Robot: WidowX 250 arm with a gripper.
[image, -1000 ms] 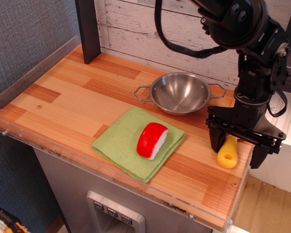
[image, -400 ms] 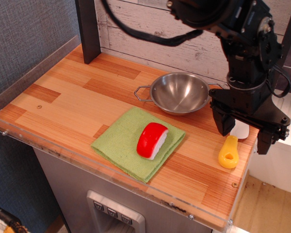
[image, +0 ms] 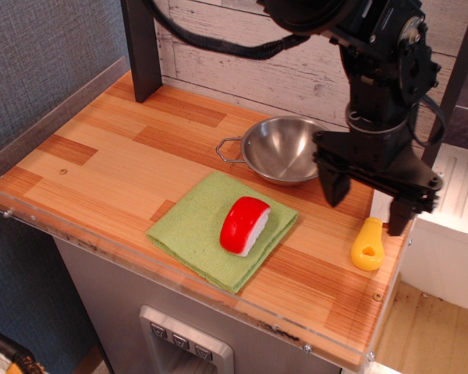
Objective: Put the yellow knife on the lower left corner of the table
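The robot's gripper will next grip the knife by its chunky yellow handle, to carry the yellow knife to the table's lower left corner.
The yellow knife lies flat on the wooden table near its right edge. Its chunky yellow handle with a hole points toward the front; its white blade is mostly hidden behind my gripper. My gripper hangs just above and slightly behind the knife, open and empty, its two dark fingers spread wide. It does not touch the knife.
A steel two-handled bowl stands behind the gripper's left side. A green cloth with a red and white sushi piece lies in the table's front middle. A dark post stands at the back left. A clear rim runs along the table's edges.
My gripper has risen off the table and shifted left and back. The knife stays lying near the right edge.
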